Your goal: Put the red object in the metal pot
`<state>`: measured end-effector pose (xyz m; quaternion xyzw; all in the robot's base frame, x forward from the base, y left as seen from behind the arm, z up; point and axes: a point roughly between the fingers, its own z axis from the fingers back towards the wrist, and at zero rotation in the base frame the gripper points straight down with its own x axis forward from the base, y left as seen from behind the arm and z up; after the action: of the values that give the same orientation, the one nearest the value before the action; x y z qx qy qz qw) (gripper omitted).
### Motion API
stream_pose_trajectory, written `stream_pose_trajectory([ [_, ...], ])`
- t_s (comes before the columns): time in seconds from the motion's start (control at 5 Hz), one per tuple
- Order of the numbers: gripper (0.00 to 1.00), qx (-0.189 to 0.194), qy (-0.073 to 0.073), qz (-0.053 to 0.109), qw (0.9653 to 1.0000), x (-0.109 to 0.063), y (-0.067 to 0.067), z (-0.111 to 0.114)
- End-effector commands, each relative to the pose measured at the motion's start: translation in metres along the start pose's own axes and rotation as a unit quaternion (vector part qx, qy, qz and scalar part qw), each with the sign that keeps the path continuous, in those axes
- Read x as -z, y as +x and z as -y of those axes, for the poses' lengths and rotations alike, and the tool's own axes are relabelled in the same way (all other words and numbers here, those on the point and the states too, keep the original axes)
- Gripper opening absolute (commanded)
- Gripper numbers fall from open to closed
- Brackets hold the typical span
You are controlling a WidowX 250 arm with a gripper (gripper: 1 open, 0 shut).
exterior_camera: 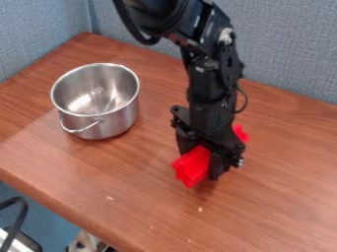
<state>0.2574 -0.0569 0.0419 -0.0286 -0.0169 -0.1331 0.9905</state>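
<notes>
The red block is over the wooden table, so the robot's gripper should stay closed on it and move about 7 cm up and about 17 cm across to the metal pot before letting go.
The red object (pixel 192 169) is a bright red elongated block lying low over the wooden table right of centre. One end pokes out toward the front and the other end shows behind the fingers. My gripper (pixel 211 154) points straight down and straddles its middle, jaws closed against its sides. Whether the block rests on the table or hangs just off it I cannot tell. The metal pot (pixel 108 125) stands upright to the left, shiny and empty, its wire handle drooping over the front wall. A stretch of bare table separates it from the block.
The wooden table (pixel 79 167) has its front edge running diagonally across the lower left, with a drop beyond it. A blue-grey wall (pixel 39 30) rises behind the table. The black arm (pixel 198 49) reaches in from the top.
</notes>
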Motion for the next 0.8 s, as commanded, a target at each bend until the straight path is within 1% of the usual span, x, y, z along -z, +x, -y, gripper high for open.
stream_pose_trajectory([
  [0.0,0.00,-0.025,-0.006,0.027,0.9993,-0.021,-0.001,-0.003],
  [0.2,0.00,-0.080,0.004,0.031,0.9963,-0.045,-0.013,-0.027],
  [0.4,0.00,-0.178,0.004,0.053,0.9827,-0.067,-0.020,-0.076],
  [0.6,0.00,-0.243,-0.002,0.065,0.9679,-0.080,-0.030,-0.126],
])
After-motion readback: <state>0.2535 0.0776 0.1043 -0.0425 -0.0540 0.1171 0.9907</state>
